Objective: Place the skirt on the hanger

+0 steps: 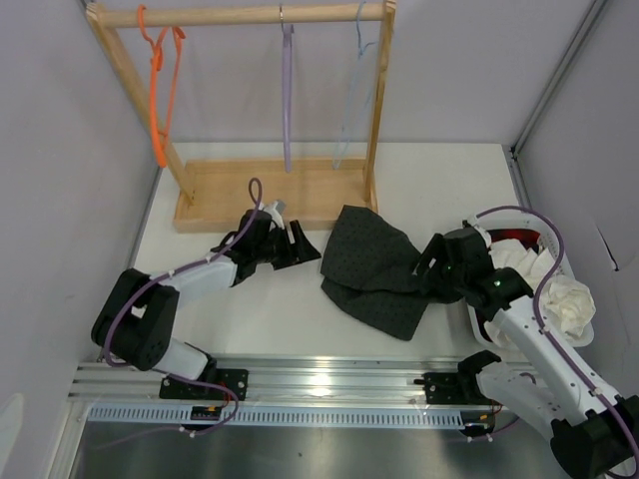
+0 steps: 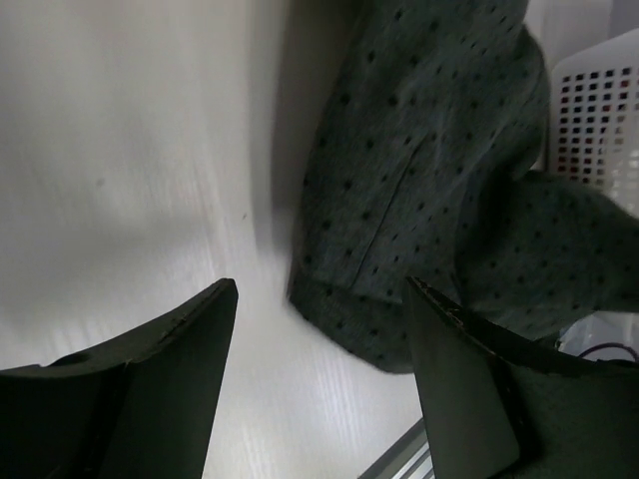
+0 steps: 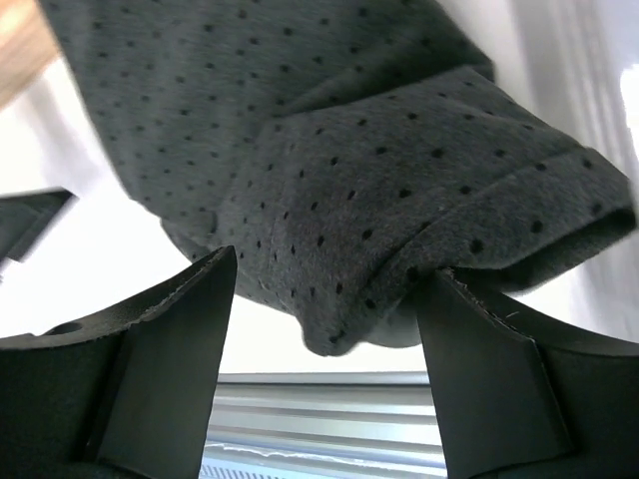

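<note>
My right gripper grabs the skirt (image 1: 374, 264) by its loose edge fold (image 1: 429, 285) near the basket next, to spread it for hanging, leaving the opposite edge for my left gripper.
The skirt (image 1: 374, 264), dark grey with small dots, lies crumpled on the white table in front of the rack. The light-blue hanger (image 1: 359, 30) hangs at the right end of the rack's rod. My left gripper (image 1: 305, 244) is low over the table just left of the skirt, open and empty. In the left wrist view the skirt (image 2: 419, 170) lies beyond the open left gripper (image 2: 319, 289). My right gripper (image 1: 429, 269) is at the skirt's right edge. In the right wrist view it (image 3: 329, 267) is open, and a loose fold of the skirt (image 3: 349, 200) sags between its fingers.
A wooden rack (image 1: 270, 195) stands at the back, with an orange hanger (image 1: 160, 80) and a purple hanger (image 1: 287, 90) on its rod. A white basket (image 1: 579, 269) at the right holds a white cloth (image 1: 564, 304) and a dark red cloth (image 1: 514, 239). A metal rail (image 1: 329, 379) runs along the near edge.
</note>
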